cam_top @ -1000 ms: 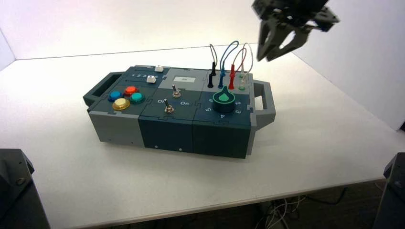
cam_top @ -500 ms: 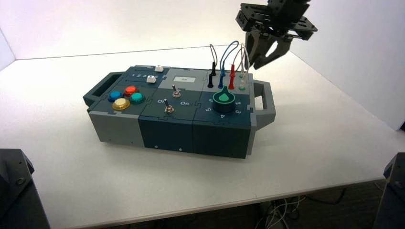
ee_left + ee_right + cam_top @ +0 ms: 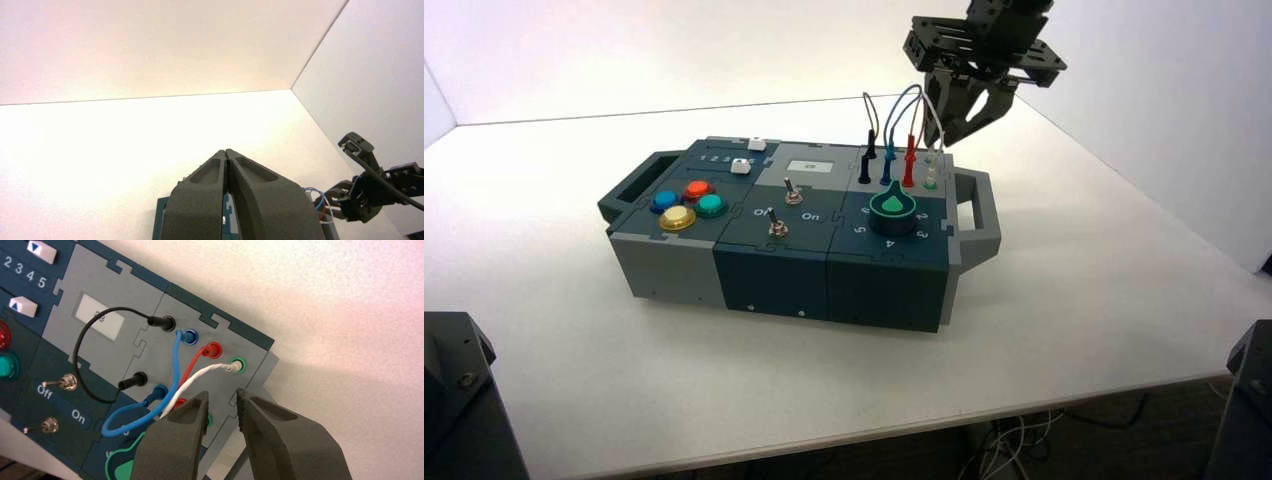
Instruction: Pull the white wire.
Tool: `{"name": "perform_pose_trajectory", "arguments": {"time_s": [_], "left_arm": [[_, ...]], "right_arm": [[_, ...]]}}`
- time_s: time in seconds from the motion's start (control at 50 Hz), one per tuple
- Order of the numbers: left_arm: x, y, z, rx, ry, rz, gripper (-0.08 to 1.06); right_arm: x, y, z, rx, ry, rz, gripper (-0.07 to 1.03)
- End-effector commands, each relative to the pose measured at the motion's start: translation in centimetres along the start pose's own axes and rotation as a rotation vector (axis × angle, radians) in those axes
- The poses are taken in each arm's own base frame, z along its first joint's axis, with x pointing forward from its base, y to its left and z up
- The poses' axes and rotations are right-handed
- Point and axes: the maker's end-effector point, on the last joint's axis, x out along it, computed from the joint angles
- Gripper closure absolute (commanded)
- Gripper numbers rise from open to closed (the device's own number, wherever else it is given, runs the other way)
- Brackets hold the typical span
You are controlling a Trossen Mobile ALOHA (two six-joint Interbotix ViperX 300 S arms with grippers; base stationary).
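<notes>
My right gripper is to grab the white wire next by its plug at the green-ringed socket (image 3: 238, 365), because the blue and red wires crowd the white wire's loop.
The white wire (image 3: 938, 118) loops up from the sockets at the box's back right corner. In the right wrist view the white wire (image 3: 200, 376) runs from a green-ringed socket (image 3: 238, 365) and passes behind one finger (image 3: 180, 435), outside the gap. My right gripper (image 3: 951, 135) hangs open just above and behind the wire loops, and in its wrist view the right gripper (image 3: 223, 400) holds nothing, with grey panel showing between the jaws. My left gripper (image 3: 226, 152) is shut, empty and parked far from the box.
Black (image 3: 80, 355), blue (image 3: 175, 370) and red (image 3: 192, 367) looped wires stand next to the white one. A green knob (image 3: 891, 210) sits in front of them. Toggle switches (image 3: 792, 192), coloured buttons (image 3: 689, 203) and the box's right handle (image 3: 979, 205) lie around.
My right gripper has come down and to the left, turning as it went, from above the table's back right to just over the wire loops. The box has not moved, but the white and red wire loops have shifted to the left.
</notes>
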Motion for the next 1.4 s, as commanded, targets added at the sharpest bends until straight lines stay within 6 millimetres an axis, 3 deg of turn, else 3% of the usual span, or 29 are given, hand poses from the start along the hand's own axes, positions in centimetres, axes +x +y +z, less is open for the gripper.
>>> {"name": "perform_pose_trajectory", "arguments": {"time_s": [0.02, 0.86, 1.18, 1.4], "left_arm": [[-0.2, -0.2, 1.0, 0.005, -0.024, -0.005, 1.01], [-0.3, -0.3, 1.1, 0.005, -0.032, -0.006, 1.01], [-0.5, -0.4, 1.8, 0.004, -0.063, -0.013, 1.01], [-0.5, -0.5, 2.2, 0.005, -0.074, -0.015, 1.01]], "right_arm": [[-0.6, 0.3, 1.3, -0.005, -0.045, 0.006, 0.64], [0.9, 0.3, 3.1, -0.017, -0.061, -0.003, 0.69], [1.2, -0.2, 2.6, -0.006, -0.040, -0.009, 0.96], [1.7, -0.5, 2.3, 0.001, -0.024, -0.013, 0.99]]}}
